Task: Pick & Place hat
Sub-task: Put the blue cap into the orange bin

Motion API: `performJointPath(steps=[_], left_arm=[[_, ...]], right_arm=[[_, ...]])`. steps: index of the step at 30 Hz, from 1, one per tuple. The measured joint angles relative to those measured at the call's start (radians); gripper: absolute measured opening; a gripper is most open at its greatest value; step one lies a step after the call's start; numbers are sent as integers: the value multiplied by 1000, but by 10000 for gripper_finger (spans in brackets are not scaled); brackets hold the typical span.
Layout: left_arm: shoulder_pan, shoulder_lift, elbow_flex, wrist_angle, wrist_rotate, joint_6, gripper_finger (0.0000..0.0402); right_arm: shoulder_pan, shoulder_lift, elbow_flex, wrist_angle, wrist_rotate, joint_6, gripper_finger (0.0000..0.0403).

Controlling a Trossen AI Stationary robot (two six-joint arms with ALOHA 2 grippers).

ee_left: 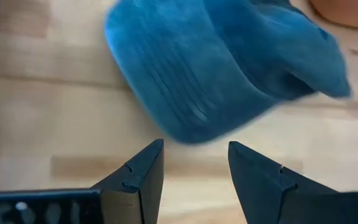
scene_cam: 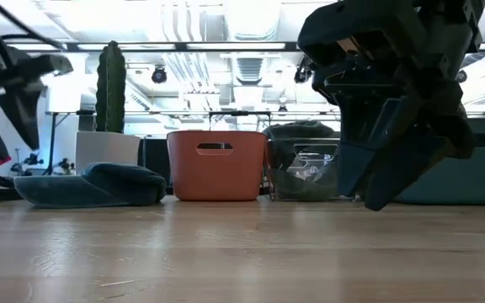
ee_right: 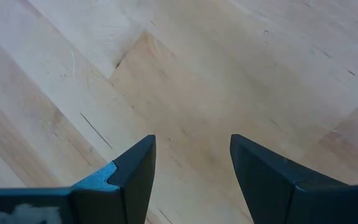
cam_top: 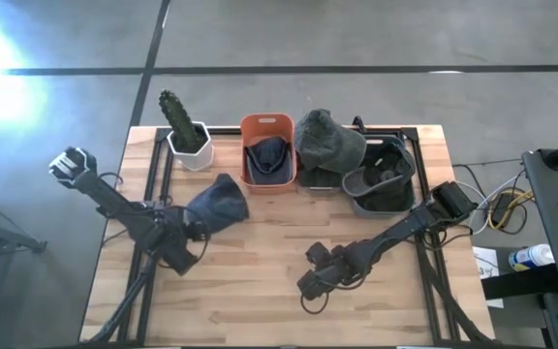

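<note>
The dark blue cap needs to go in the orange bin [cam_top: 267,155]. For that, my left gripper should next grab the cap by its stitched brim [cam_top: 211,211].
A dark blue cap [cam_top: 218,203] lies flat on the table in front of the white cactus pot; the low view shows the cap [scene_cam: 91,185] at left, and the left wrist view shows the cap [ee_left: 222,74] close ahead. My left gripper [cam_top: 195,231] is open just beside the cap's brim, touching nothing; the brim is still ahead of its open fingers [ee_left: 194,162], with bare wood between them. My right gripper [cam_top: 308,283] is open over bare wood at the table's near middle [ee_right: 191,155]. Another blue cap sits in the orange bin [cam_top: 267,155], a green hat [cam_top: 325,138] rests on a clear bin.
Along the far edge stand a cactus in a white pot [cam_top: 187,136], the orange bin, a clear bin under the green hat, and a grey bin [cam_top: 381,179] holding dark items. Bare wood [cam_top: 260,262] lies between the two arms.
</note>
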Motion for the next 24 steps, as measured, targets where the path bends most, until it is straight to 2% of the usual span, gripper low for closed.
performJointPath(steps=[6,8,13,24], left_arm=[[0,-23,-92,1,58,-17,172],[0,-36,-124,11,46,-24,172],[14,-81,-214,104,-58,-27,172],[23,-120,-511,703,-394,13,172]], right_arm=[[0,0,0,2,0,2,203],[0,0,0,3,0,2,203],[0,0,0,4,0,5,203],[-1,0,0,6,-49,12,203]])
